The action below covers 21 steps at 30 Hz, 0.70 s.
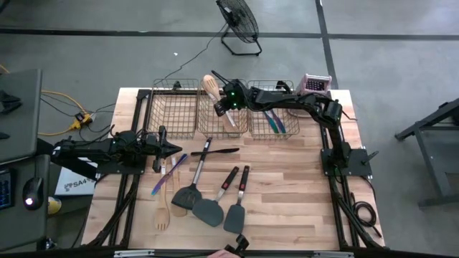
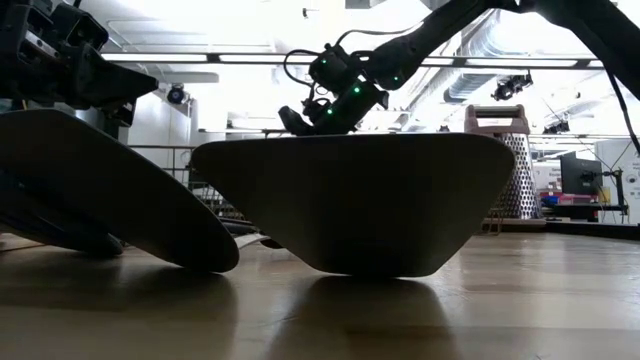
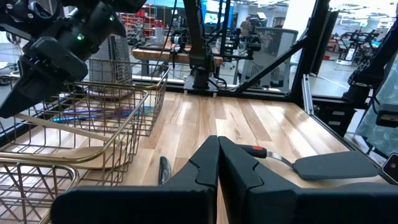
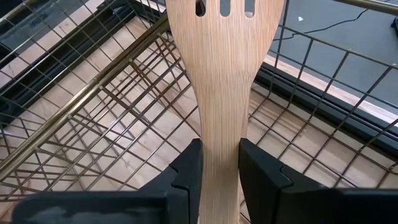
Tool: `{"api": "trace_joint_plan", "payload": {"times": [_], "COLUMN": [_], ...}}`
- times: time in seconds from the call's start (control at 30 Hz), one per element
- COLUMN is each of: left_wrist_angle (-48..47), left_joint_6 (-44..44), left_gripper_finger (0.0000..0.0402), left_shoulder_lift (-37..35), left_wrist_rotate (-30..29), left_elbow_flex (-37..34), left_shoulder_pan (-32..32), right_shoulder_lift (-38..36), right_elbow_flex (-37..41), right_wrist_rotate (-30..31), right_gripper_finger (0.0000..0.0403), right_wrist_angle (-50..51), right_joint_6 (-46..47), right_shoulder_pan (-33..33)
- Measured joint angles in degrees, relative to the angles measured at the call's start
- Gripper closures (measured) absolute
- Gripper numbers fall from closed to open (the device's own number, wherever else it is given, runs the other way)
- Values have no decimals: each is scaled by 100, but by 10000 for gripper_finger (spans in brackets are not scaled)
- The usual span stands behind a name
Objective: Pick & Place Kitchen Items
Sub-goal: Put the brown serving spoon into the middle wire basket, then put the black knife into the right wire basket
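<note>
The slotted spatula [image 1: 210, 84] slants down inside the rim of the middle wire basket [image 1: 240, 131] and would stay in the basket, so it is time for my right gripper to open now.
My right gripper [image 1: 223, 107] reaches over the middle wire basket [image 1: 240, 131] at the table's far edge, shut on a pale wooden slotted spatula [image 1: 218, 100]. Its slotted head [image 4: 224, 7] points away from the fingers. Blue and teal pieces [image 1: 274, 120] lie in the right basket. On the table lie three dark grey spatulas [image 1: 209, 211], a wooden fork [image 1: 162, 215], a purple-blue piece [image 1: 168, 174] and a black tool [image 1: 215, 151]. My left gripper [image 1: 177, 148] waits shut at the table's left, holding nothing. My right gripper pinches the wooden spatula by its flat handle, just below the head [image 4: 219, 155], between its two fingers [image 4: 186, 171]. The fingers come slanting down from the table's right. The spatula is tilted over the middle basket, head toward the far rim [image 1: 210, 84]. I cannot tell whether its lower end touches the basket.
An upright metal box grater [image 1: 315, 84] stands at the far right corner, to the right of the right basket. The left basket [image 1: 174, 107] is beside the held spatula's head. Bare wood shows on the table's right half [image 1: 294, 186]. A floor fan [image 1: 239, 25] stands beyond the table.
</note>
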State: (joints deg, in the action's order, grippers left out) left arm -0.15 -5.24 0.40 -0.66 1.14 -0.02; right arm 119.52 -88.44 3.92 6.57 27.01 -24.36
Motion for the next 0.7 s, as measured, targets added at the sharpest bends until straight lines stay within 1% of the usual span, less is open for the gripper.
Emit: {"api": "trace_joint_plan", "payload": {"times": [0.27, 0.43, 0.7], "left_wrist_angle": [1, -1, 0], "left_joint_6": [1, -1, 0], "left_gripper_finger": [398, 398, 398], "left_shoulder_lift": [1, 0, 0], "left_wrist_rotate": [0, 1, 1], "left_elbow_flex": [1, 0, 0], "left_shoulder_pan": [-1, 0, 0], "right_shoulder_lift": [0, 0, 6], "right_elbow_flex": [9, 11, 20], "right_wrist_rotate": [-153, -164, -427], "right_gripper_finger": [318, 291, 247], "right_wrist_angle": [20, 20, -85], "right_joint_6": [-189, -218, -279], "right_shoulder_pan": [10, 10, 33]}}
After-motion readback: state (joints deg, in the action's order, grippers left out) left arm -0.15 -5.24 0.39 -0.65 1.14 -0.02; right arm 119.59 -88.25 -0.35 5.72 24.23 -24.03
